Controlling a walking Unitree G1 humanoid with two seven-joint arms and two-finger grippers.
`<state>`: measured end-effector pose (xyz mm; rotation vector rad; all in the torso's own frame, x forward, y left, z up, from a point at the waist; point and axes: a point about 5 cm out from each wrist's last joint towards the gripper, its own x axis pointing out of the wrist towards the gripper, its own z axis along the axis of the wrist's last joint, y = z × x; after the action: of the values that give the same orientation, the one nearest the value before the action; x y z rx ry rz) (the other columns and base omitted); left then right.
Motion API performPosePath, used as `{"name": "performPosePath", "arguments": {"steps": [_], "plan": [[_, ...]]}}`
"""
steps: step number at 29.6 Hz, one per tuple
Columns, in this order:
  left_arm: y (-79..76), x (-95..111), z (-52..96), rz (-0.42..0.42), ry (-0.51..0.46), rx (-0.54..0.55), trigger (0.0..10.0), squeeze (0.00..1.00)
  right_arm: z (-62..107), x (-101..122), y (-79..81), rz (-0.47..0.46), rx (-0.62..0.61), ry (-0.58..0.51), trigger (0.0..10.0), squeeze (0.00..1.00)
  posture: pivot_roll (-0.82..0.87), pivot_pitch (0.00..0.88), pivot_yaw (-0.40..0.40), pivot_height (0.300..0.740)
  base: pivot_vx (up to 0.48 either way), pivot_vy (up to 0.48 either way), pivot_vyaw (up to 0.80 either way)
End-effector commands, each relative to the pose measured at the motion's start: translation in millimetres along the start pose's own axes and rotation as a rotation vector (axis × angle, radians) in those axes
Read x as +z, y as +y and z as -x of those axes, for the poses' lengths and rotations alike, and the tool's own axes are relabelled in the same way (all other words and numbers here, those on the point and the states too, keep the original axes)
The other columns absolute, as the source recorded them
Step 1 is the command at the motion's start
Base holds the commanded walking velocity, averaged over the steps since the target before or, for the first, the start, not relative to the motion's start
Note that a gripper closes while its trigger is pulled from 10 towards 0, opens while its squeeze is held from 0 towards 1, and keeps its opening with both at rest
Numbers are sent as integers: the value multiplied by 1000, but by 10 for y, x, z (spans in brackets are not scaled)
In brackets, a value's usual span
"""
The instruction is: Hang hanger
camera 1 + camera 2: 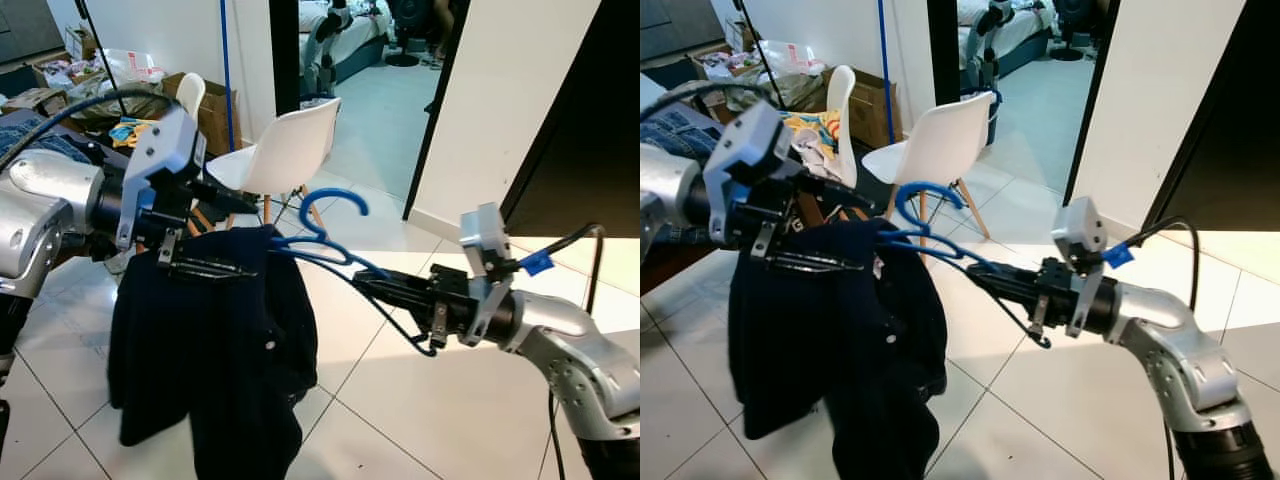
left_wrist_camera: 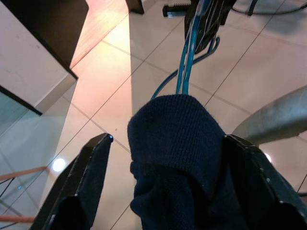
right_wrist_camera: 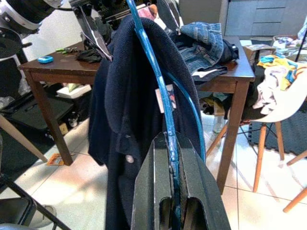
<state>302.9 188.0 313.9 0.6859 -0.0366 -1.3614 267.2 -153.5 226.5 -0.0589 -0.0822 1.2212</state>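
Observation:
My left gripper is to grip the navy garment next by its knitted shoulder (image 1: pixel 218 241), which stands up as a narrow fold while the garment's body (image 1: pixel 205 365) hangs loose below.
A dark navy garment (image 1: pixel 210 350) hangs on a blue wire hanger (image 1: pixel 335 197), held in the air over the tiled floor. The hanger's hook curves upward above the collar. My right gripper (image 1: pixel 365 283) is shut on the hanger's bare right arm, and the right wrist view shows its fingers (image 3: pixel 148 191) clamping the blue wire (image 3: pixel 165 105). My left gripper (image 1: pixel 258 237) is at the garment's left shoulder. Its two fingers (image 2: pixel 91 177) stand wide apart, open, with the knitted shoulder (image 2: pixel 177 143) between them.
A white chair (image 1: pixel 285 150) stands just behind the garment. A wooden table (image 3: pixel 240 72) piled with jeans is on the left, with boxes (image 1: pixel 215 110) and clutter beyond. A white wall with a black frame (image 1: pixel 440 110) stands right of the doorway.

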Motion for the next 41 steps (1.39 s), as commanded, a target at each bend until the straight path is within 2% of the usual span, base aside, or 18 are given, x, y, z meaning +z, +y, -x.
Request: {"name": "performPosePath", "arguments": {"steps": [1,13,15,20,21,22,23,24,27,28,32,33,34,37,38,39,40,41], "plan": [[-31,-87,34,6,76,-19,0,0,-73,164,36,74,48,-70,10000,0,73,72,42,740,0,0,0],[-4,-197,27,-55,179,-2,0,0,-170,192,92,81,95,-77,10000,0,68,69,44,740,0,0,0],[19,-188,24,-81,186,14,0,0,-179,190,106,79,104,-73,10000,0,66,69,44,740,0,0,0],[162,-107,2,-238,190,118,0,0,-218,129,109,55,93,-19,10000,0,64,71,44,740,0,0,0],[162,-107,2,-238,190,118,0,0,-218,129,109,55,93,-19,10000,0,64,71,44,740,0,0,0],[198,-89,-7,-284,184,144,0,0,-220,111,100,40,88,-14,10000,533,64,70,43,740,0,0,0],[228,-79,-13,-334,179,171,0,0,-216,100,98,23,88,-14,10000,1000,64,70,43,740,0,0,0],[242,-82,-21,-376,167,181,0,0,-204,99,96,13,88,-17,10000,1000,64,71,44,740,0,0,0],[248,-86,-26,-402,159,185,0,0,-194,100,96,7,89,-20,10000,1000,64,71,44,740,0,0,0],[275,-112,-17,-465,168,217,392,0,-116,119,53,6,51,-37,10000,1000,63,70,43,740,0,0,0],[289,-134,-8,-481,177,231,392,0,-57,128,26,8,25,-43,10000,1000,63,70,43,740,0,0,0],[303,-129,2,-484,169,245,1765,0,-20,134,6,9,5,-46,10000,1000,62,71,43,740,0,0,0],[316,-126,8,-491,163,256,1765,0,1,139,-6,10,-8,-47,10000,1000,62,71,43,740,0,0,0],[334,-117,23,-489,144,271,1961,0,48,150,-30,8,-34,-54,10000,1000,62,71,43,740,0,0,0],[401,-57,131,-431,86,319,2510,0,224,145,-88,-2,-108,-60,10000,1000,52,76,40,740,0,0,0],[401,-57,131,-431,86,319,2510,0,224,145,-88,-2,-108,-60,10000,1000,52,76,40,740,0,0,0],[445,-15,211,-389,38,350,2510,0,357,144,-124,-8,-162,-64,10000,1000,52,76,40,740,0,0,0],[530,79,455,-332,-30,417,5882,0,663,61,-158,-48,-289,-64,10000,1000,37,82,39,740,0,0,0]]}}
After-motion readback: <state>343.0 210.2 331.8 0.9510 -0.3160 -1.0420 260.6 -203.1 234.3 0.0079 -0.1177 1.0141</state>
